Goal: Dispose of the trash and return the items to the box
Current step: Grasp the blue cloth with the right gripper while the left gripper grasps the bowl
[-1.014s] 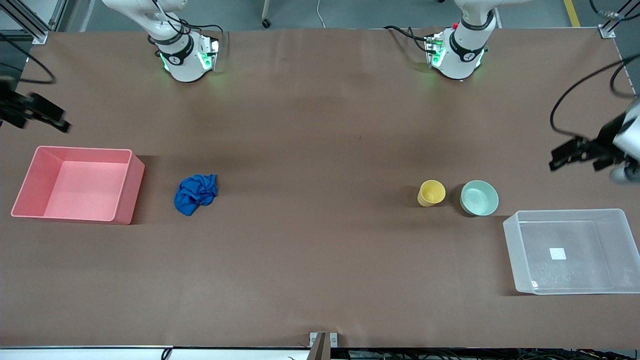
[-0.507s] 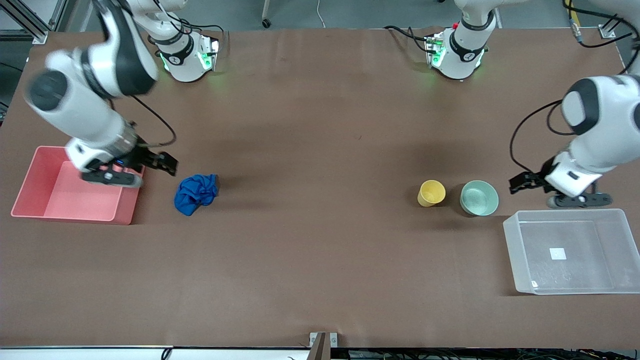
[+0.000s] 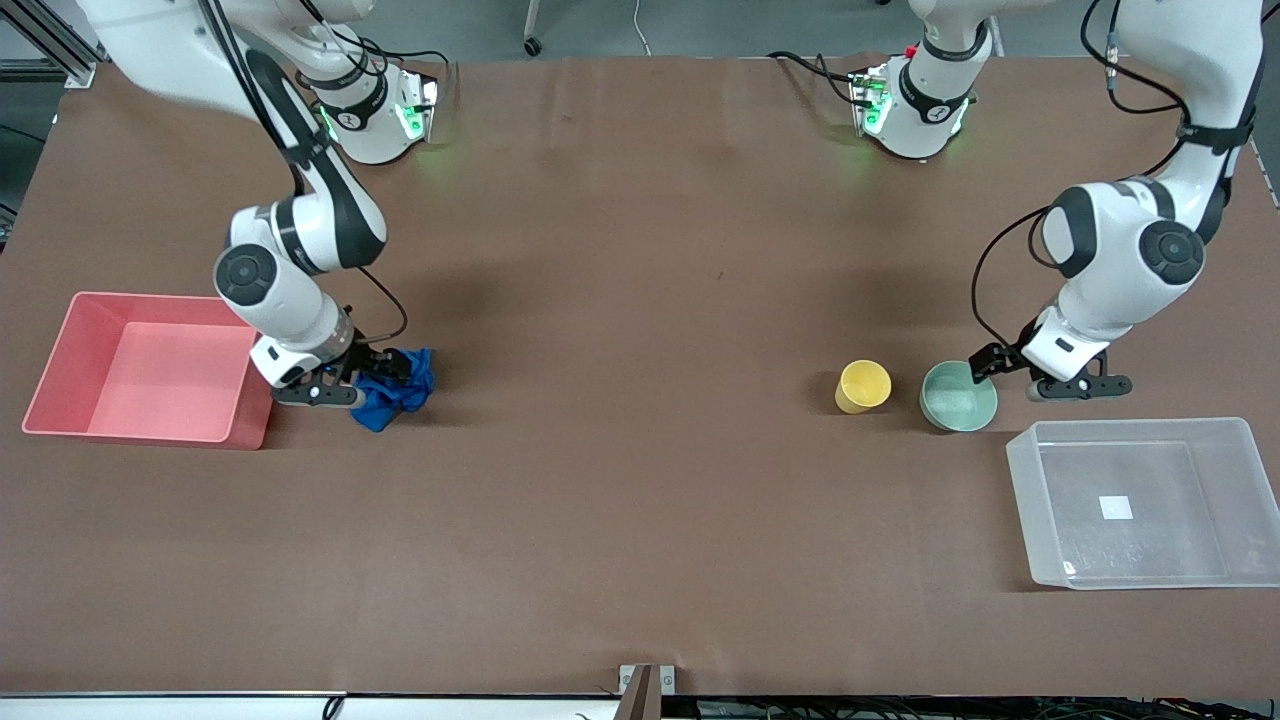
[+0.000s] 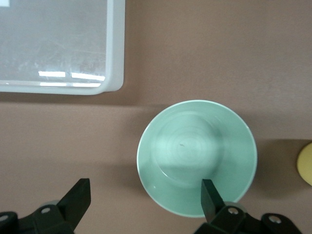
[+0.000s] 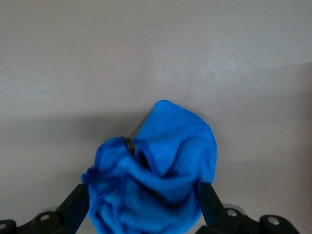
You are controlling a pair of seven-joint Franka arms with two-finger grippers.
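The robot's right gripper will next grab the blue cloth wad (image 3: 400,385) by its bunched folds, to clear the trash into the pink bin.
The blue cloth wad (image 3: 400,385) lies on the table beside the pink bin. My right gripper (image 3: 366,378) is low at it and open, its fingers (image 5: 77,204) on either side of the wad (image 5: 165,170). The mint-green bowl (image 3: 955,400) stands beside the yellow cup (image 3: 862,386), near the clear box (image 3: 1020,500). My left gripper (image 3: 1005,372) is open at the bowl's rim. In the left wrist view one finger (image 4: 210,197) is over the inside of the bowl (image 4: 195,151) and the other is outside it. The cup's edge (image 4: 307,163) and a corner of the box (image 4: 113,58) also show there.
The opaque pink bin (image 3: 255,400) stands at the right arm's end of the table, close to the cloth. The clear box is nearer to the front camera than the bowl, at the left arm's end.
Both arms have swung in from the table's ends. My right gripper came down around the blue cloth; my left gripper came down to the bowl's rim. The objects have not moved.
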